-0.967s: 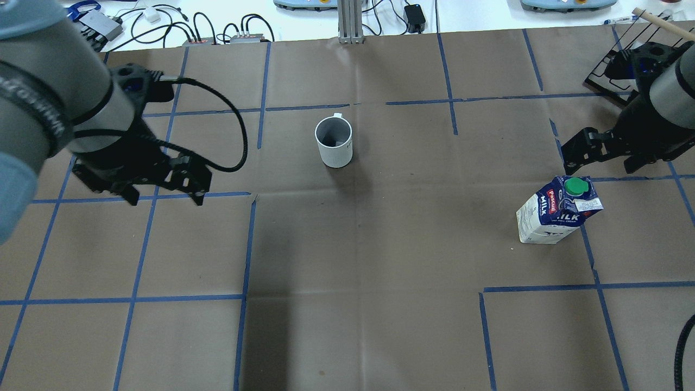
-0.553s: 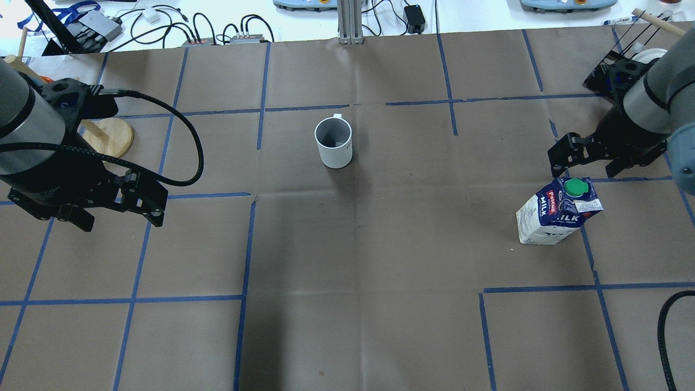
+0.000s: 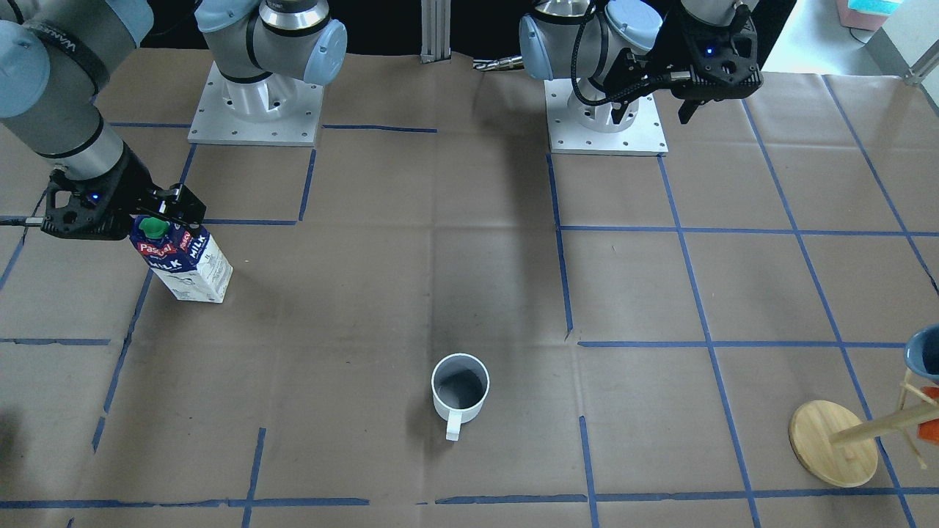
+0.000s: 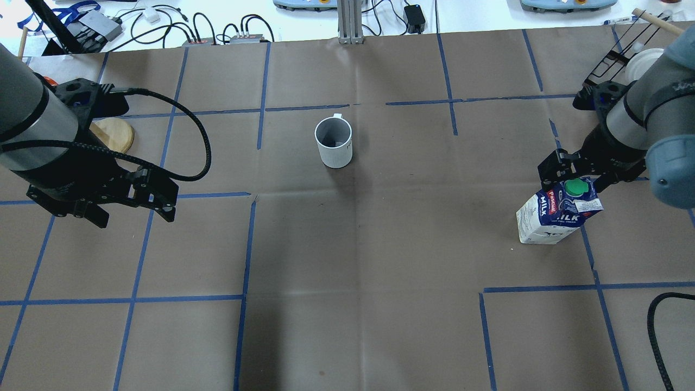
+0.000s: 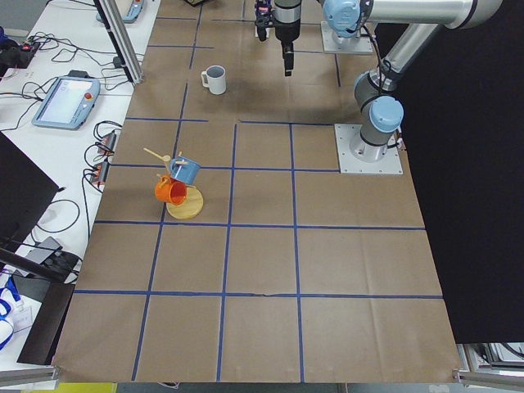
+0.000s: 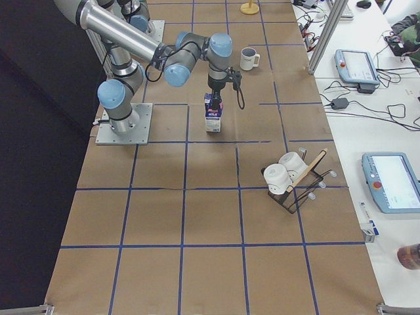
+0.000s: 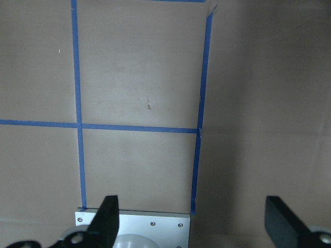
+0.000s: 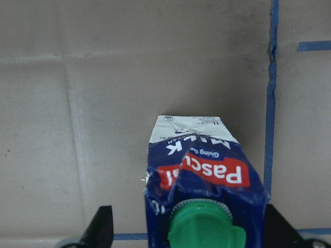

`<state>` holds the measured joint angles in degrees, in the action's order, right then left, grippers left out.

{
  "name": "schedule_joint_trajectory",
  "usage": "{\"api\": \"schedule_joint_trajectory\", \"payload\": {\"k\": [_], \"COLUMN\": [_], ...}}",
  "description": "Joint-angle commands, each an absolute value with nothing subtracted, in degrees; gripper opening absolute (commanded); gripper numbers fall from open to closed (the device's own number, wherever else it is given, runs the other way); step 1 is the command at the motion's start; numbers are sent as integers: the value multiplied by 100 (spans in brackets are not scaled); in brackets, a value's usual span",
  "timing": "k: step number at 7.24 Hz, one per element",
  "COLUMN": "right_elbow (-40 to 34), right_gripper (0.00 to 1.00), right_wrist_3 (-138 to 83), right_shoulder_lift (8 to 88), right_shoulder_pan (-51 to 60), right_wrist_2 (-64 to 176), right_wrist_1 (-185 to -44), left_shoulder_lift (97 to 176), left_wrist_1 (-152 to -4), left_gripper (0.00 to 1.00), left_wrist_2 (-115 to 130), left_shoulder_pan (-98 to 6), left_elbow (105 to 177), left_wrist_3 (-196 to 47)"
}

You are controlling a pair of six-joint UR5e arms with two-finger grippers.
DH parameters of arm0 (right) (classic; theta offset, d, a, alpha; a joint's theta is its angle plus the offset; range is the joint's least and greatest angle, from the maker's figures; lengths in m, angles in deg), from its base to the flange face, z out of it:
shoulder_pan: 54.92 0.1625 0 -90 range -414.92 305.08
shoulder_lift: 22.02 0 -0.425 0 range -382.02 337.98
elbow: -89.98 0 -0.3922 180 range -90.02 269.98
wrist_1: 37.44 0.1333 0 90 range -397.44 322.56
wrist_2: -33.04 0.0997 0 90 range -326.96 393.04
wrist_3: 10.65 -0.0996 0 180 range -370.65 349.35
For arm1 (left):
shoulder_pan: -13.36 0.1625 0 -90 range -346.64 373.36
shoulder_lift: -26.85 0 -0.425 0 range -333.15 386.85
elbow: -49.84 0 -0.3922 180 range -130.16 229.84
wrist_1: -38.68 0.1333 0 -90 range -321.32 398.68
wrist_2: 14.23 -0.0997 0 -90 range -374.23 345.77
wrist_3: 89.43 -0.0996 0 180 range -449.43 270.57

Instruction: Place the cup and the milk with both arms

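Note:
I will place the milk carton beside the cup (image 3: pixel 460 387). For that, my right gripper should next grab the milk carton by its capped top (image 3: pixel 166 230).
The white cup (image 4: pixel 333 142) stands upright mid-table, handle toward the far side; it also shows in the front view (image 3: pixel 460 389). The milk carton (image 4: pixel 556 212) stands at the right, green cap up, and shows in the front view (image 3: pixel 183 260) too. My right gripper (image 4: pixel 576 175) is open just above the carton's top. In the right wrist view its fingers (image 8: pixel 101 225) flank the cap of the carton (image 8: pixel 204 175) without touching. My left gripper (image 4: pixel 134 217) is open and empty, held above the table at the left, far from the cup. The left wrist view (image 7: pixel 194 225) shows table and a base plate.
A wooden mug tree (image 3: pixel 836 444) with a blue and an orange cup stands at the far left (image 4: pixel 111 136). A black rack with white cups (image 6: pixel 292 180) sits at the far right corner. The arms' base plates (image 3: pixel 606 117) are on the near side.
My right gripper has come down to just over the carton's top. My left gripper has swung left and toward the near side, uncovering the mug tree base.

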<state>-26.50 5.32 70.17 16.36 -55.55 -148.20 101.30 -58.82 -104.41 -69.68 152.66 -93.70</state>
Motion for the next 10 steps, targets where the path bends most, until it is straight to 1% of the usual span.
{"api": "schedule_joint_trajectory", "payload": {"k": [1,3,4,5,6,8,10], "right_elbow": [-2718,-2709,-2674,-2613,-2351,-1562,-885], "right_gripper": [72,49,47,48,49,50,50], "right_wrist_3": [473,508,517,491,491,491,491], "right_shoulder_lift": [7009,7009,7018,7035,7044,6957,6537], "right_shoulder_pan": [1636,1636,1636,1636,1645,1671,1802], "right_wrist_2": [-5555,-5555,-5573,-5591,-5591,-5547,-5547], "right_wrist_1": [-15158,-15187,-15178,-15161,-15065,-14286,-14080], "left_shoulder_lift": [10121,10155,10165,10113,10051,10051,10121], "left_wrist_1": [-5861,-5914,-5905,-5923,-5923,-5871,-5844], "left_gripper": [100,100,100,100,100,100,100], "left_wrist_2": [-10502,-10511,-10511,-10503,-10476,-10450,-10503], "left_shoulder_pan": [-6970,-6979,-6970,-6979,-6979,-6979,-6979], "left_elbow": [15259,15276,15259,15207,15189,15258,15277], "left_wrist_3": [-9374,-9365,-9365,-9322,-9330,-9304,-9330]}}
